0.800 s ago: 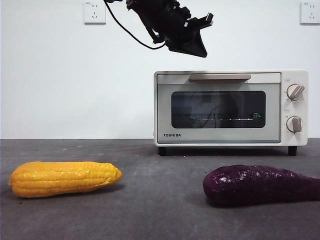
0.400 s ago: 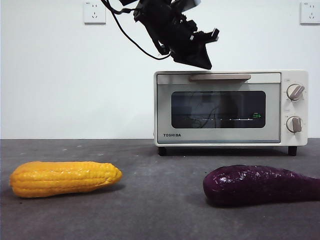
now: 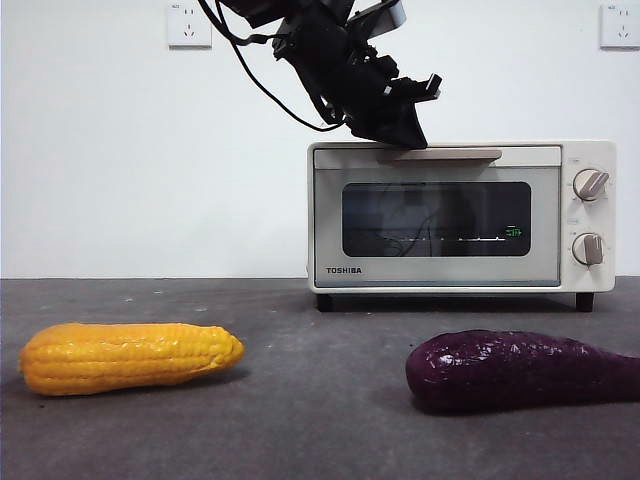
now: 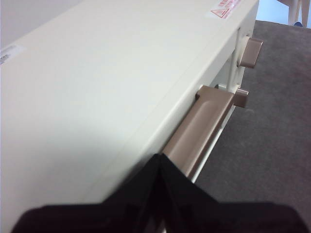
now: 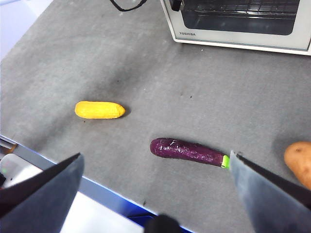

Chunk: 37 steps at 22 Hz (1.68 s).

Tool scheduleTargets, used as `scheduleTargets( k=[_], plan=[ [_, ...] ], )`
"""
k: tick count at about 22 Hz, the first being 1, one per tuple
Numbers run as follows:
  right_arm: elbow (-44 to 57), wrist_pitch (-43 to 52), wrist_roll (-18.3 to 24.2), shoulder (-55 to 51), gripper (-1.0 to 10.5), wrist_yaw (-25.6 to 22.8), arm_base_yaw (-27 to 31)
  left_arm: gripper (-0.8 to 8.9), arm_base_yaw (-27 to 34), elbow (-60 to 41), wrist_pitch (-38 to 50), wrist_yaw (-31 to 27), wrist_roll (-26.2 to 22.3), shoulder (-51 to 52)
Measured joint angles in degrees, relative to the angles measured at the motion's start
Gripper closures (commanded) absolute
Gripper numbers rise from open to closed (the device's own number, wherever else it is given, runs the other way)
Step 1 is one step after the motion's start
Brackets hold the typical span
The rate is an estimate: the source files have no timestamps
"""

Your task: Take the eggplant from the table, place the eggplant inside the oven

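Observation:
The right gripper grabs the fat end (image 5: 163,147) of the eggplant next, to keep it from tipping. The eggplant narrows toward its green stem (image 5: 225,161).
The dark purple eggplant (image 3: 510,368) lies on the grey table (image 3: 320,430) at the front right, its green stem showing in the right wrist view (image 5: 187,150). Behind it stands the cream oven (image 3: 460,160) with its glass door closed. My left gripper (image 3: 400,135) is shut and empty, its tip at the oven's top front edge, just above the left end of the tan handle (image 3: 450,154). In the left wrist view the closed jaws (image 4: 160,162) point at that handle (image 4: 199,126). My right gripper (image 5: 155,155) hangs open high over the table, with nothing between its jaws.
A yellow corn cob (image 3: 130,357) lies at the front left, well apart from the eggplant. An orange-brown potato-like thing (image 5: 299,162) sits beyond the eggplant's stem end. The table's near edge (image 5: 97,187) runs close to the eggplant.
My left gripper has come down and slightly right, from above the oven to its top front edge by the handle. Eggplant, corn and oven have not moved.

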State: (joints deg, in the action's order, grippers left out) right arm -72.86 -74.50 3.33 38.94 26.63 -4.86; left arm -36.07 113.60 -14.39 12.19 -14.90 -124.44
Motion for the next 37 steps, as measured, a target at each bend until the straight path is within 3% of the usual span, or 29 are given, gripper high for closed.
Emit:
scheduleTargets(
  k=[18,37],
  plan=[
    [0.0,0.8,0.6,0.0,4.4,-0.1,0.0,8.20,-2.0,1.2,-1.2,1.9,-0.1,-1.2],
    [0.0,0.9,1.7,4.5,4.4,-0.7,0.0,8.19,-11.7,0.3,-7.2,6.4,1.0,-3.4]
  ],
)
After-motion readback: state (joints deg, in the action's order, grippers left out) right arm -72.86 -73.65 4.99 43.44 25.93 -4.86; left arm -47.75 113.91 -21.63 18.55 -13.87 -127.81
